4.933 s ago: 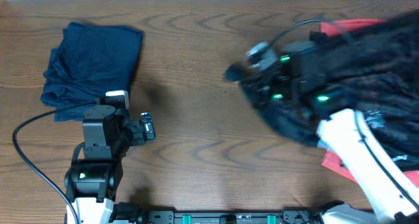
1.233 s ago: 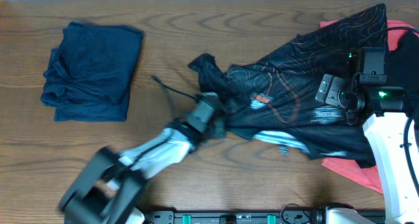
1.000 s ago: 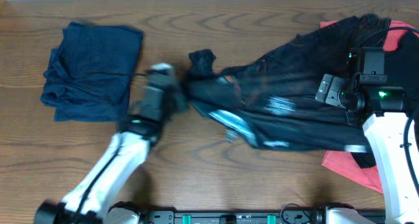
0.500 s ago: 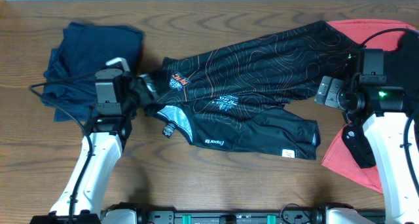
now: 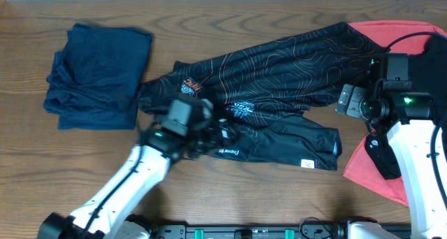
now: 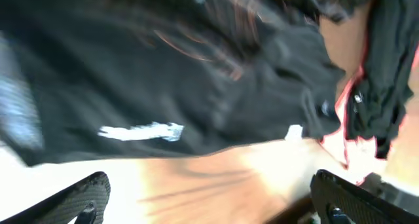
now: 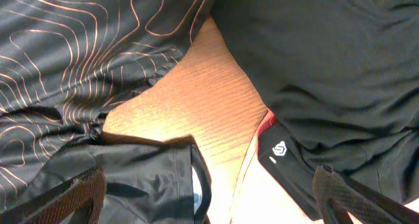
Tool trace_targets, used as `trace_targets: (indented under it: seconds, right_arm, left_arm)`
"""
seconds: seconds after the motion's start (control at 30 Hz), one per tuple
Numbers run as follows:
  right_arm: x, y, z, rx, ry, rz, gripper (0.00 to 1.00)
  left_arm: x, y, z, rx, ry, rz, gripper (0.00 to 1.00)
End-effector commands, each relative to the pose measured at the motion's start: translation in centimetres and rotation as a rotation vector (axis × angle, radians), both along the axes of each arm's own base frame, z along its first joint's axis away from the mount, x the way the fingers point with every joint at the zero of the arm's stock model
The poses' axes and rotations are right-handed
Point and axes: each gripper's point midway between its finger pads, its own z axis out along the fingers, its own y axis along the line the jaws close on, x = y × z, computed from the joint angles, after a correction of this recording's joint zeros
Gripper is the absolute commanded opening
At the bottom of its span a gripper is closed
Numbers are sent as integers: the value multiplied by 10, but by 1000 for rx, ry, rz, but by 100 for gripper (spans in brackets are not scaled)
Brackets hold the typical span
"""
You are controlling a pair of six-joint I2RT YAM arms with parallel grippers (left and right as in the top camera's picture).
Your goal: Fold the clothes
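My right gripper should next grab the plain black garment by its edge nearest the jersey. Then it can pull the garment away so the jersey can be folded.
The black jersey with orange contour lines lies spread across the middle of the table. My left gripper hovers open over its lower middle; the left wrist view is blurred, showing the jersey and bare wood between the wide-apart fingers. My right gripper stands open above the jersey's right end, holding nothing. In the right wrist view the gripper hangs over the jersey, a plain black garment and a coral-red piece.
A folded navy piece lies at the far left. The coral-red piece and the plain black garment lie under and beside my right arm at the table's right edge. Bare wood shows along the front.
My left gripper pulled the jersey leftward, opened and let go of its left end, then swung right over the jersey's lower middle. The jersey now lies spread out. The right arm moved right and its gripper opened.
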Motion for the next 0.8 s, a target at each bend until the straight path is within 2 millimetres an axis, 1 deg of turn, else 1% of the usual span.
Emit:
trace_targets:
  seconds: [0.0, 0.13, 0.23, 0.37, 0.47, 0.57, 0.63, 0.73, 0.77]
  right_arm:
    - [-2, -3, 7, 4, -14, -25, 99]
    - [-6, -3, 5, 7, 3, -24, 99]
    - [-8, -2, 4, 9, 11, -23, 99]
    - [-7, 3, 4, 35, 11, -11, 99]
    - [-7, 3, 4, 37, 11, -6, 99]
    - [-7, 3, 4, 37, 11, -6, 99]
    - [-8, 3, 3, 37, 13, -6, 99]
    - [-8, 3, 3, 35, 15, -3, 99]
    - [-8, 3, 3, 35, 16, -3, 99]
  left_arm:
    - [-12, -29, -13, 2, 123, 108, 95]
    - [-23, -64, -28, -25, 179, 124, 89]
    - [-30, -85, -43, -40, 226, 133, 88]
    - [-36, -104, -62, -50, 268, 141, 85]
    - [-35, -118, -72, -77, 269, 143, 82]
    - [-28, -122, -81, -86, 255, 167, 79]
    - [-20, -121, -89, -75, 233, 198, 73]
    - [-12, -116, -99, -43, 199, 240, 56]
    - [-10, -114, -101, -34, 192, 249, 47]
